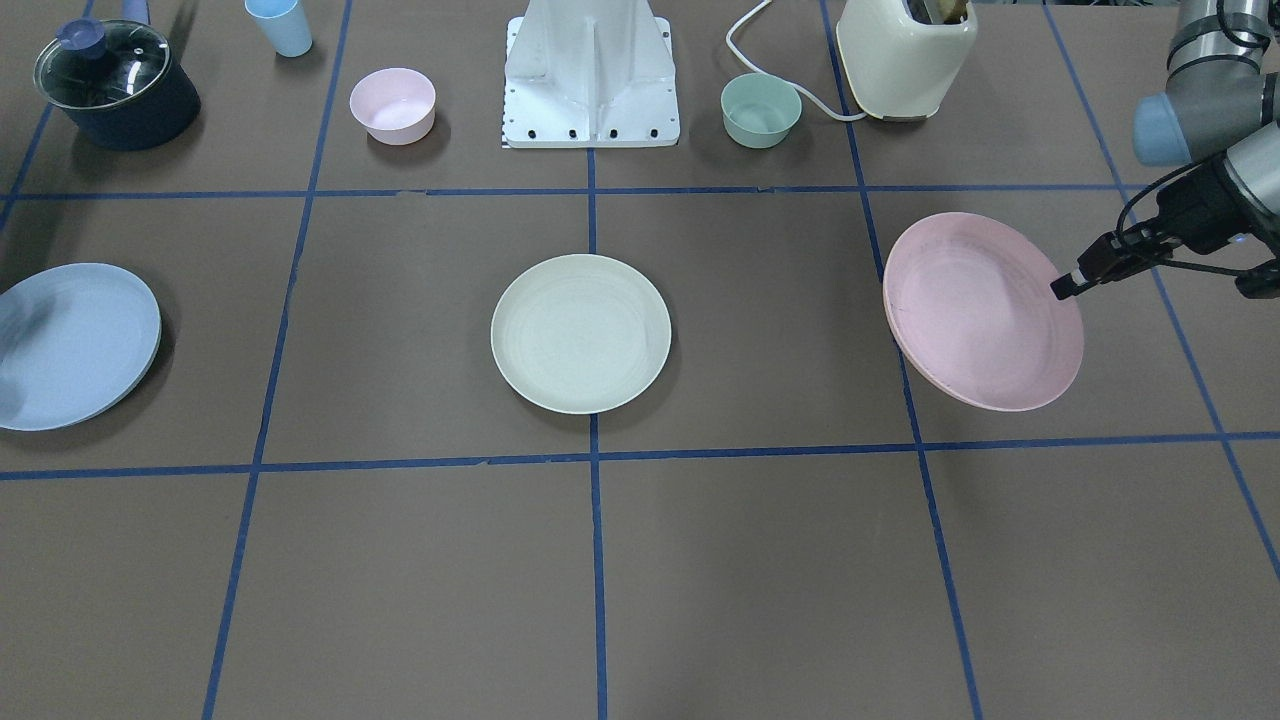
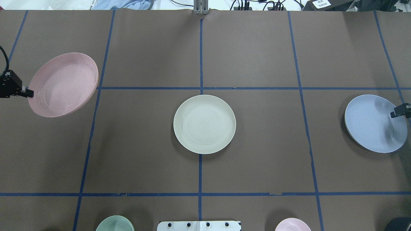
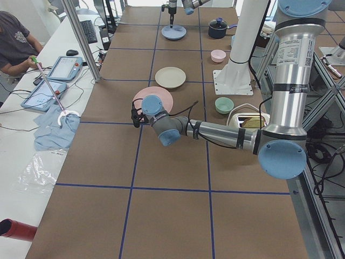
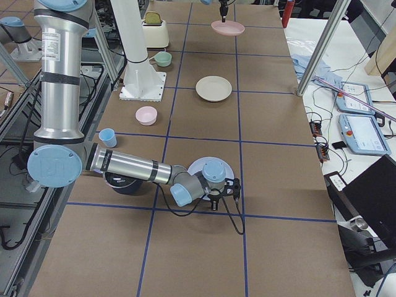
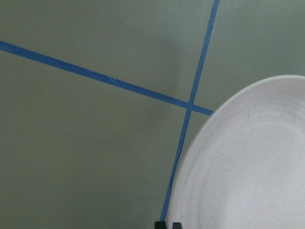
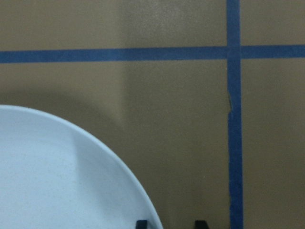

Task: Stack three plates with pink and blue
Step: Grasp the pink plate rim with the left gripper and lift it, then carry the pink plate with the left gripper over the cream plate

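My right gripper will next grab the light blue plate [image 6: 57, 181] by its rim [image 6: 147, 202], to stack the plates.
The pink plate [image 1: 980, 310] hangs tilted above the table at my left end; it also shows in the overhead view [image 2: 62, 85]. My left gripper [image 1: 1062, 288] is shut on its outer rim, and its fingertips sit close together at the plate's edge in the left wrist view [image 5: 168, 224]. The cream-green plate [image 2: 204, 124] lies flat at the table's middle. The light blue plate [image 2: 374, 123] lies at my right end. My right gripper [image 2: 392, 114] is at its outer rim. In the right wrist view its fingers [image 6: 141, 223] stand apart, astride the rim of the blue plate [image 6: 57, 181].
Along my side of the table stand a small pink bowl [image 1: 392, 104], a mint-green bowl [image 1: 760, 110], a cream toaster [image 1: 905, 55], a dark lidded pot [image 1: 115, 85], a blue cup [image 1: 280, 25] and the white base mount [image 1: 592, 90].
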`<state>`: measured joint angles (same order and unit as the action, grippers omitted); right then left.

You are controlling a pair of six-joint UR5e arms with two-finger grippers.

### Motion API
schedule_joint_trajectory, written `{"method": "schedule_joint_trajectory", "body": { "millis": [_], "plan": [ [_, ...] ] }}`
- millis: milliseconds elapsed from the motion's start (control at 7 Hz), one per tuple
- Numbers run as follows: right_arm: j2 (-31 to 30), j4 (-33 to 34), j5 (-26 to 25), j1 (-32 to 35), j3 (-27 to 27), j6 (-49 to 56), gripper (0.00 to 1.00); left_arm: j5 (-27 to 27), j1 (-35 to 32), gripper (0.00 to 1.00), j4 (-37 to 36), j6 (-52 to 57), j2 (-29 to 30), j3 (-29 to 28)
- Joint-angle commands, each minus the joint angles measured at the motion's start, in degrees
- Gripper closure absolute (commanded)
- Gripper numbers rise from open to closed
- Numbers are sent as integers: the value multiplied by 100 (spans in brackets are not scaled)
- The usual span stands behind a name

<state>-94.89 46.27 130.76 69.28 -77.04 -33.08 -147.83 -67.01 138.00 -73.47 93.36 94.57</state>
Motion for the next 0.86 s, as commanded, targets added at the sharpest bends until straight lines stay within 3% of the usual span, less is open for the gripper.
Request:
{"method": "schedule_joint_trajectory", "body": {
  "millis": [0, 429, 714],
  "plan": [
    [-30, -161, 115, 7, -13, -32, 100, 803, 894, 100, 8, -1207, 688, 8],
    [163, -171, 984, 373, -57, -85, 100, 2229, 2434, 100, -53, -2968, 1928, -105],
    [452, -119, 1904, 883, -57, -102, 100, 2364, 2691, 100, -132, -3094, 2307, -236]
  ]
}}
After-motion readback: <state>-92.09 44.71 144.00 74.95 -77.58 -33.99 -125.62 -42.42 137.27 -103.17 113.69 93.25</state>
